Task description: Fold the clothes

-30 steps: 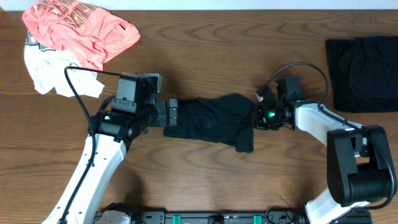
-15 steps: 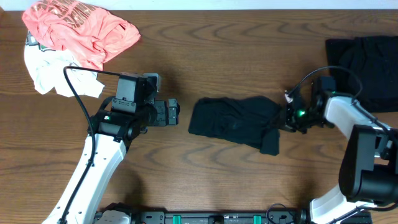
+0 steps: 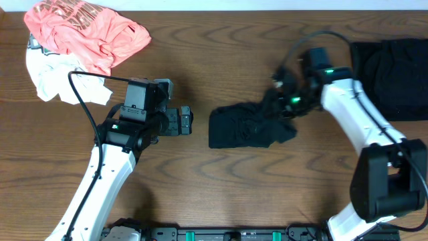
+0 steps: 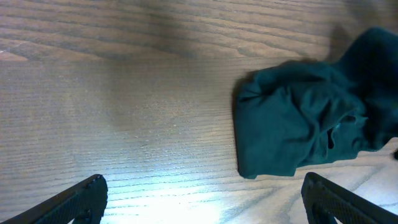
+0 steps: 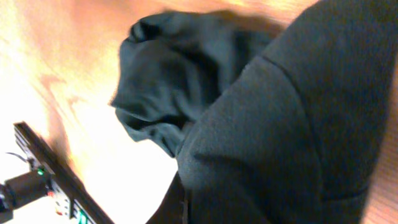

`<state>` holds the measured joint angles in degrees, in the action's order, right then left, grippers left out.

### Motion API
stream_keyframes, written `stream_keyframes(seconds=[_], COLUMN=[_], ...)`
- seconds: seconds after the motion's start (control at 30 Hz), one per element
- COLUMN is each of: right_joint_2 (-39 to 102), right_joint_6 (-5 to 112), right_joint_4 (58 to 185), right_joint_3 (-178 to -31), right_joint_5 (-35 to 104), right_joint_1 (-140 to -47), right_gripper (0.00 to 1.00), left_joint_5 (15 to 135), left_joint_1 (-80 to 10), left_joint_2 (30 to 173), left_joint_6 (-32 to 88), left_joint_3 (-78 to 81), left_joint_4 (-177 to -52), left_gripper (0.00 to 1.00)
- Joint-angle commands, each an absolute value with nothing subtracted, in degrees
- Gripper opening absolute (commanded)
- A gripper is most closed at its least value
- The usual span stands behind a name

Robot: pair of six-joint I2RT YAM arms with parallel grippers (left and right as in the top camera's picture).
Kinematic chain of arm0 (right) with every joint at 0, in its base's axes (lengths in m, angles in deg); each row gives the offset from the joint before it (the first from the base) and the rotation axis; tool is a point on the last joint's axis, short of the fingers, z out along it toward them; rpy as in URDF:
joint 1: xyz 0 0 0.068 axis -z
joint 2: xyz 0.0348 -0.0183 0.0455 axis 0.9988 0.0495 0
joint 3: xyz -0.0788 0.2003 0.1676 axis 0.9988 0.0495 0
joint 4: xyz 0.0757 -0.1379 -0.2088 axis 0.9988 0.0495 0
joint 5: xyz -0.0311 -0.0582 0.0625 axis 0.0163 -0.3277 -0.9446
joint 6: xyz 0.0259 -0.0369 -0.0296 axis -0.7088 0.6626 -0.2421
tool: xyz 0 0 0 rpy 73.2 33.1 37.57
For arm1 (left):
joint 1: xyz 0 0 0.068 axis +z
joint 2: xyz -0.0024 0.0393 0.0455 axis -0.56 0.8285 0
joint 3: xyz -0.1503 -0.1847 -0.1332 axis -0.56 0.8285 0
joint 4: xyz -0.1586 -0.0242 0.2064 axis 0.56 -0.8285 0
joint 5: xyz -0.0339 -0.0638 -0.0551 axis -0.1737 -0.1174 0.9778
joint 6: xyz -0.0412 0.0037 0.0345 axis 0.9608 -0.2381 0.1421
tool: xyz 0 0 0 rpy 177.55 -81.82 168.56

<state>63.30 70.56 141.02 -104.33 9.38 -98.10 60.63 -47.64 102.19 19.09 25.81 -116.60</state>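
The black garment is to be folded, so the left gripper will next grab the garment's edge opposite its raised end and leave that end to the right gripper.
The black garment lies crumpled at the table's middle, with its right end lifted. My right gripper is shut on that raised end, above the garment's right side. In the right wrist view the black fabric fills most of the frame and hides the jaws. My left gripper stands open to the left of the garment, a short gap away and touching nothing. In the left wrist view the garment lies ahead and to the right of the open fingertips.
A coral-pink printed shirt lies over a white garment at the back left. A stack of folded black garments sits at the far right edge. Bare wood shows between the left gripper and the garment.
The right gripper dragged the garment rightward away from the left gripper, then rose and swung back left, carrying the right end over the rest. The left arm stayed put.
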Motion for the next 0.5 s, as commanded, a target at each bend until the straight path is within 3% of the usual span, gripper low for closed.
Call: stream_keyframes(seconds=[0.0, 0.47], right_joint_2=[63.6, 63.6], right_joint_6=[65.3, 61.0], right_joint_4=[139.4, 134.8], right_joint_3=[-105.1, -105.1], right_joint_5=[14.1, 17.2], right_joint_1=[-105.0, -113.9], right_gripper=[0.01, 0.01], left_joint_5=[60.1, 60.1], left_joint_1=[-47.4, -47.4], left_joint_2=[101.2, 89.5], left_joint_6=[18.5, 18.7], left_joint_3=[25.8, 25.8], left_joint_4=[-116.8, -117.2], left_gripper=[1.00, 1.00])
